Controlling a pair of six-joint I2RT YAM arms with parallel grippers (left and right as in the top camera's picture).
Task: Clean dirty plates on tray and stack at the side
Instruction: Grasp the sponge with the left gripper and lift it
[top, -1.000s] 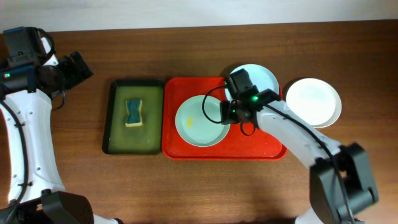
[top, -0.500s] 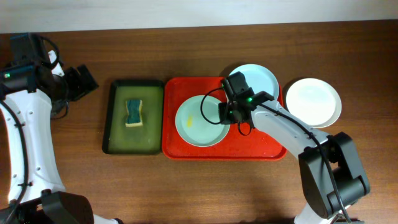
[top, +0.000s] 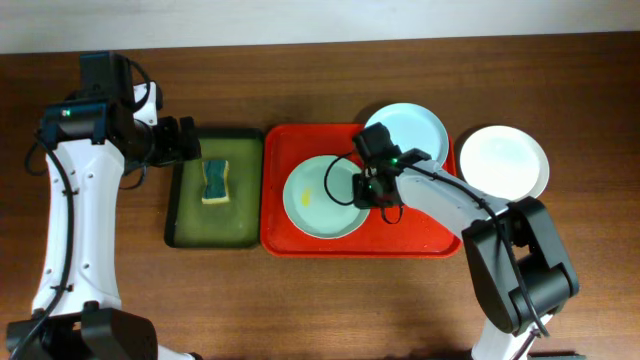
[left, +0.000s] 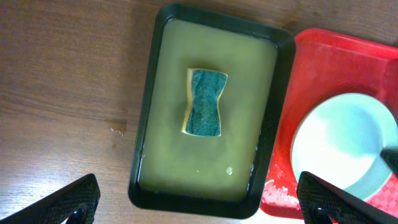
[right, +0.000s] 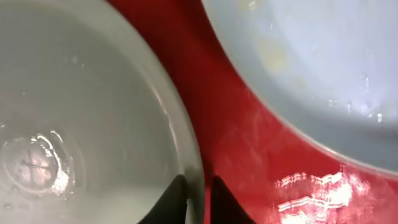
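Note:
The left gripper grabs the sponge across its narrow middle (top: 215, 182) next, so its wide ends stay free to clean the mint-green plate (top: 315, 200).
The red tray (top: 420, 240) holds a mint-green plate (top: 315, 200) with a yellow smear and a pale blue plate (top: 415, 125) at its back right. A white plate (top: 505, 162) lies on the table right of the tray. My right gripper (top: 362, 188) is shut on the right rim of the mint-green plate (right: 93, 124), one finger inside and one outside (right: 198, 199); the blue plate (right: 311, 68) fills the view's upper right. My left gripper (top: 188, 140) hangs open above the green basin (left: 267, 124), over its back left corner.
A dark green tray stands left of the red tray, with a yellow and green sponge (top: 215, 180) lying in it; the sponge also shows in the left wrist view (left: 205, 102). Bare wooden table lies around.
My left arm has swung right, from the table's far left to over the basin. My right gripper has come down and shut on the mint-green plate's right rim.

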